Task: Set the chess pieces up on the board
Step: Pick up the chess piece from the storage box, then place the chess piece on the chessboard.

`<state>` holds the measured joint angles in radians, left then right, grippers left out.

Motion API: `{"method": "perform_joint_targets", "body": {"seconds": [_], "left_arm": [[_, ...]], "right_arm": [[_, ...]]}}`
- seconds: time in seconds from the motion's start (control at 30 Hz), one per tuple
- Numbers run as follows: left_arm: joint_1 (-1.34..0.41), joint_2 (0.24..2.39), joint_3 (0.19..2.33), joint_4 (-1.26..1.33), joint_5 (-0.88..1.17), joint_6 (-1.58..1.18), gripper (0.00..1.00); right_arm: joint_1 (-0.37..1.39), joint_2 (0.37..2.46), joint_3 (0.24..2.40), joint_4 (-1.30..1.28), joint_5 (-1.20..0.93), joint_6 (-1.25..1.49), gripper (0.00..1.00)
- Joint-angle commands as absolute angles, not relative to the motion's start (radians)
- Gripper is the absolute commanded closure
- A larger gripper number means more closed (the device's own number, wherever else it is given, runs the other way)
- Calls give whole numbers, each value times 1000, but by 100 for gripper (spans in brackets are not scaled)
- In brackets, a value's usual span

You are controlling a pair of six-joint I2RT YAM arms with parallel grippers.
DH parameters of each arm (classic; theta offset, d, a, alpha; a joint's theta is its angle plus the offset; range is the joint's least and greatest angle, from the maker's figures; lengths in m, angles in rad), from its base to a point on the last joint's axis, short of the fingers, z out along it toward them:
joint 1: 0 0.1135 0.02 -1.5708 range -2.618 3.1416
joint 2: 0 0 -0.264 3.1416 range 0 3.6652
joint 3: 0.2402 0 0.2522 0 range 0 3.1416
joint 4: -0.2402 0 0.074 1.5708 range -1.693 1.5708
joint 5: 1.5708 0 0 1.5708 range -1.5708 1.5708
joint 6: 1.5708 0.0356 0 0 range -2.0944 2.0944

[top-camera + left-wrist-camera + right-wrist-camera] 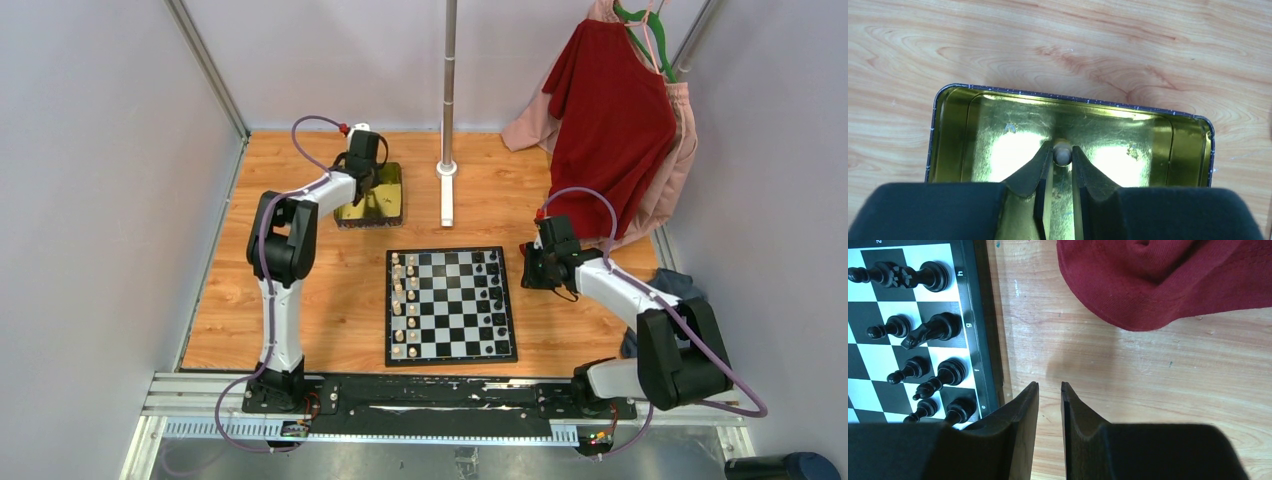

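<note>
If I lifted my left gripper now, the small cream piece point(1062, 154) would come out of the gold tin: both fingers press its sides.
The board point(451, 356) lies at the table's centre. Cream chess pieces point(404, 305) fill its two left columns and black pieces point(495, 295) stand along its right side. My left gripper point(370, 193) reaches down into the gold tin point(392, 208) at the back left. In the left wrist view the gripper point(1062, 150) is shut on a small cream piece point(1062, 153) just above the tin floor point(998, 145). My right gripper point(527, 268) hovers over bare wood just right of the board. Its jaws point(1050, 386) stand narrowly open with nothing between them, beside the black pieces point(938, 325) at the board edge point(969, 315).
A metal pole point(449, 90) rises from a white base point(446, 200) behind the board. A red shirt point(610, 110) over a pink garment hangs at the back right, its hem point(1168, 275) near my right gripper. A dark cloth point(682, 284) lies at the right edge.
</note>
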<state>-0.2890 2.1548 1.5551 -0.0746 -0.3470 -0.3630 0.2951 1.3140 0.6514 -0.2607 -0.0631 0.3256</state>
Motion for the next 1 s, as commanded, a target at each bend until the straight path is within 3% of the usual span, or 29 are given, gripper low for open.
{"method": "perform_joint_targets", "body": {"seconds": [0.0,0.5,0.97], "left_arm": [[-280,2042,1537,-105,-347,-357,100],[-332,1645,1371,-274,-339,-342,100],[-674,969,901,-528,-442,-486,100]], "right_arm": [[311,1329,661,-264,-57,333,72],[303,1318,672,-280,-42,330,72],[295,1298,664,-275,-13,322,72]]}}
